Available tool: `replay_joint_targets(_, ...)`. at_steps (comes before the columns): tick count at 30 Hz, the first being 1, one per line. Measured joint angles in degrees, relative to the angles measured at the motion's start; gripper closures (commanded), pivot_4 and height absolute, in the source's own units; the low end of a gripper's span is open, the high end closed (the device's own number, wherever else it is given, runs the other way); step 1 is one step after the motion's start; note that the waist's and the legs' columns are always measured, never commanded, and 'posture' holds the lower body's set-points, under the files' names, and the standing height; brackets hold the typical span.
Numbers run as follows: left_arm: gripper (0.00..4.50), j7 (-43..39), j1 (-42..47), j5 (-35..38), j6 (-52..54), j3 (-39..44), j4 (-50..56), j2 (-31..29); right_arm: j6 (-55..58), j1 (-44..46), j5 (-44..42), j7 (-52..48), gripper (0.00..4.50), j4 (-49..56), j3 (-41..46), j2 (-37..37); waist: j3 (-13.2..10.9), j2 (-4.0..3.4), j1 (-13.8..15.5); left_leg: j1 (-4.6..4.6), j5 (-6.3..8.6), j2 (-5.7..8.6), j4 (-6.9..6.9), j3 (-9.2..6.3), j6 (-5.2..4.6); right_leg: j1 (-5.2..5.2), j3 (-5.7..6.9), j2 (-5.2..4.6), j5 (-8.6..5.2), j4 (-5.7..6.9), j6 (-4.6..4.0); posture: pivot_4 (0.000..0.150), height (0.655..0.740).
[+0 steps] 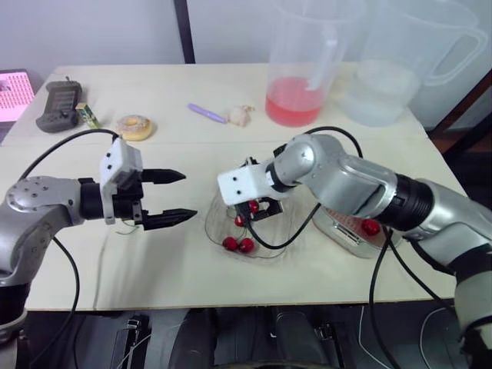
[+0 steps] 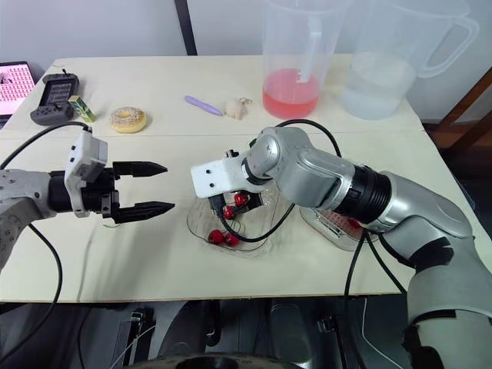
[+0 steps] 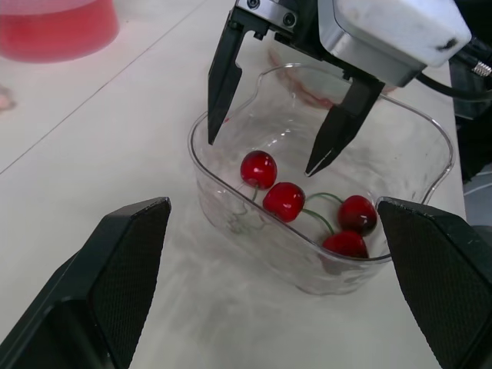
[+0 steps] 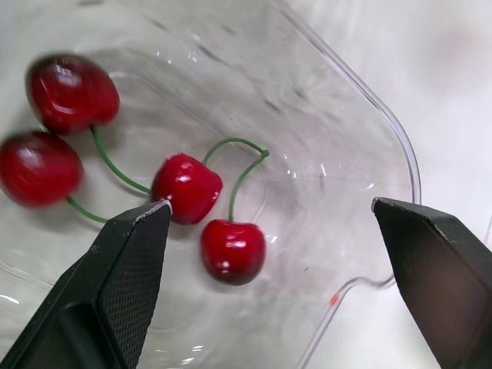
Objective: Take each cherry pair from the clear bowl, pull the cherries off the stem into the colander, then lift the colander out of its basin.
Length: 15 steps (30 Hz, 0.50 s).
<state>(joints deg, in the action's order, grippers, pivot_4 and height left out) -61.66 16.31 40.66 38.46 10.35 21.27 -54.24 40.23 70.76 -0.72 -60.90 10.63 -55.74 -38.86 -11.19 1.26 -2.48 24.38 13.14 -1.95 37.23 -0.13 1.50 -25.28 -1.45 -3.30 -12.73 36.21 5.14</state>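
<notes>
The green stem (image 4: 246,171) needs to stay free to pull. My right gripper should next grab the pair by one cherry's round body (image 4: 233,250).
The clear bowl (image 1: 223,231) stands near the table's front middle. In it lie two cherry pairs on green stems, one pair (image 4: 187,187) under the fingertips and the other pair (image 4: 71,91) beside it. My right gripper (image 1: 257,209) hangs open just above the bowl, pointing down at the cherries with nothing between its fingers. My left gripper (image 1: 190,195) is open and empty, hovering left of the bowl and aimed at it. Right of the bowl sits the colander in its basin (image 1: 347,237), partly hidden by my right forearm, with a red cherry (image 1: 370,227) inside.
At the back stand a jug of red liquid (image 1: 295,96) and a jug of water (image 1: 382,88). A donut (image 1: 135,126), a purple stick (image 1: 206,113), a garlic-like bulb (image 1: 241,115) and a black handset (image 1: 60,106) lie at the back left. A black cable (image 1: 296,231) drapes over the bowl.
</notes>
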Motion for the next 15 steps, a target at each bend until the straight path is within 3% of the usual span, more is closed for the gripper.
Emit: replay_joint_targets(15, 0.00, 1.7, -3.8, 0.6, 0.0, 2.5, 1.7, 0.0, -22.0, -2.9, 16.2, -10.4, 0.02, -8.0, 0.5, 2.5, 0.0, 0.00, 0.0, -0.02, -0.02, 0.00, 0.01, -0.01, 0.03, 0.02, 0.01, 0.00, 0.00, 0.02, -0.02, 0.150, 0.7383)
